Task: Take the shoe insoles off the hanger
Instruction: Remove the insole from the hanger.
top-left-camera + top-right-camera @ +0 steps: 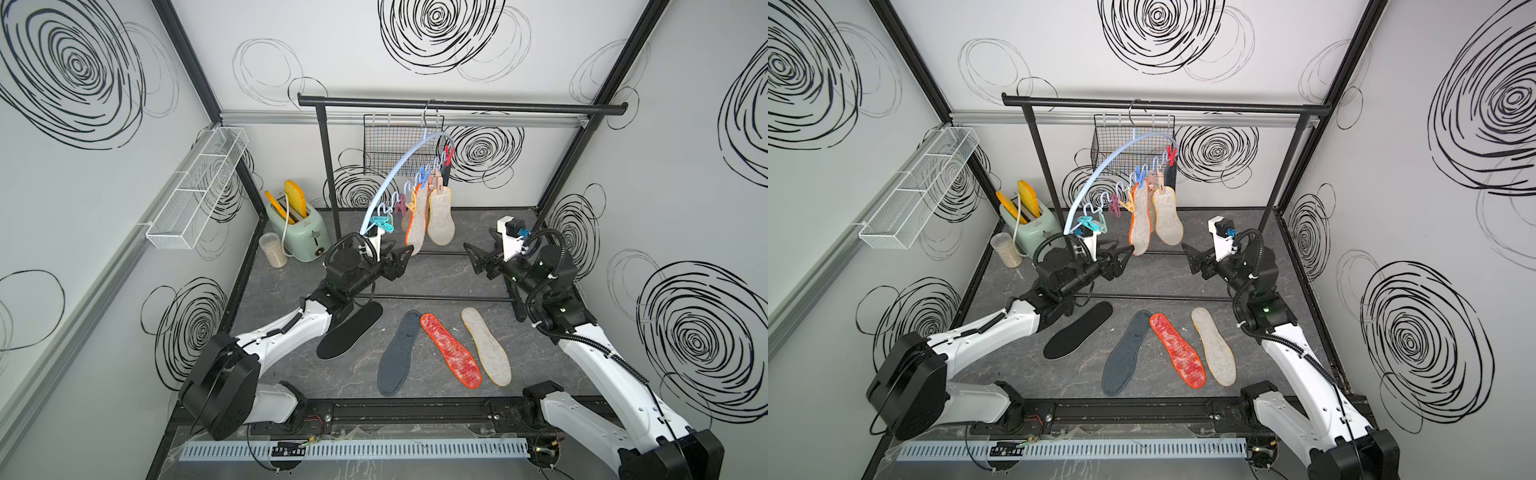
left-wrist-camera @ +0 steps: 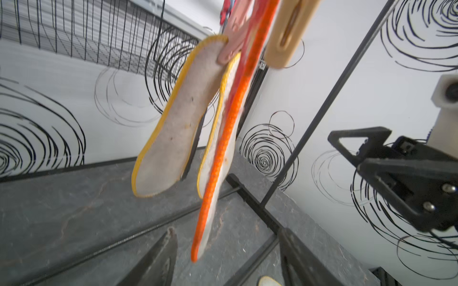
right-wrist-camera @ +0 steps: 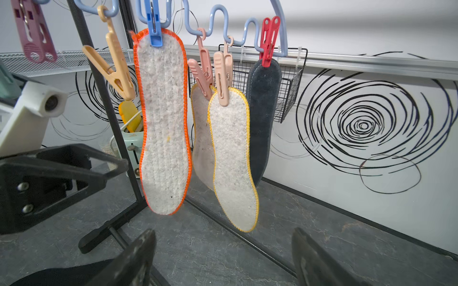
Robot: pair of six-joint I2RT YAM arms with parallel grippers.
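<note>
I need to grab the orange-edged insole by its free-hanging tip (image 1: 412, 246) with my left gripper next. That leaves the blue peg (image 1: 424, 175) free for my right gripper to open.
The pale blue hanger (image 1: 397, 172) hangs by its hook from the black rail, with coloured pegs along its wavy bar. Still pegged are a white orange-edged insole (image 3: 163, 123), two yellow-edged beige insoles (image 3: 233, 158) and a dark grey insole (image 3: 262, 111). On the floor lie a black insole (image 1: 351, 330), a grey-blue insole (image 1: 399, 353), a mottled red insole (image 1: 451, 351) and a beige insole (image 1: 486, 345). My left gripper (image 1: 405, 253) is open, and the orange-edged insole's lower tip (image 2: 195, 252) hangs just beyond its fingertips without touching. My right gripper (image 1: 473, 255) stands open and empty, to the right of the hanging insoles.
The black garment rail (image 1: 457, 106) spans the back, and its base bars (image 1: 436, 297) cross the floor. A black wire basket (image 1: 390, 149) hangs behind the hanger. A mint-green toaster (image 1: 297, 232) and a jar (image 1: 272, 249) stand back left. A white wire shelf (image 1: 195, 195) is on the left wall.
</note>
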